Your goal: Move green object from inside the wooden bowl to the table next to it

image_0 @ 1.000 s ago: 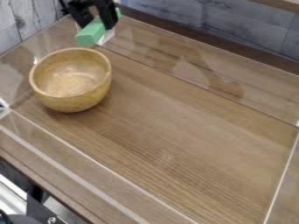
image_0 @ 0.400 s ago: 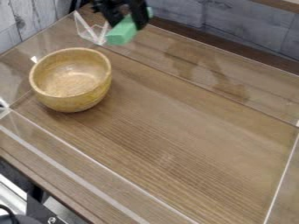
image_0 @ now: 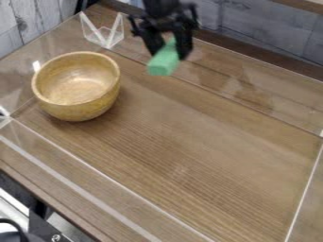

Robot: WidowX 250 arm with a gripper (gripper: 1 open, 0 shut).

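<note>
The green block in my gripper is still above the tabletop beside the wooden bowl, so my gripper should keep holding it and lower about 6 cm first, then let go of it on the tabletop.
A small bright green block hangs in the air above the brown wood-grain table, held between the black fingers of my gripper, which points steeply down and is shut on it. The block sits to the right of the round tan wooden bowl and well clear of its rim. The bowl stands at the left of the table with nothing green in it.
Clear acrylic walls edge the tabletop on all sides. A clear bracket stands at the back left, behind the bowl. Grey planks form the backdrop.
My gripper has carried the green block to the right and somewhat lower, from above the bowl's far rim to over the table beside it. The bowl has stayed put.
</note>
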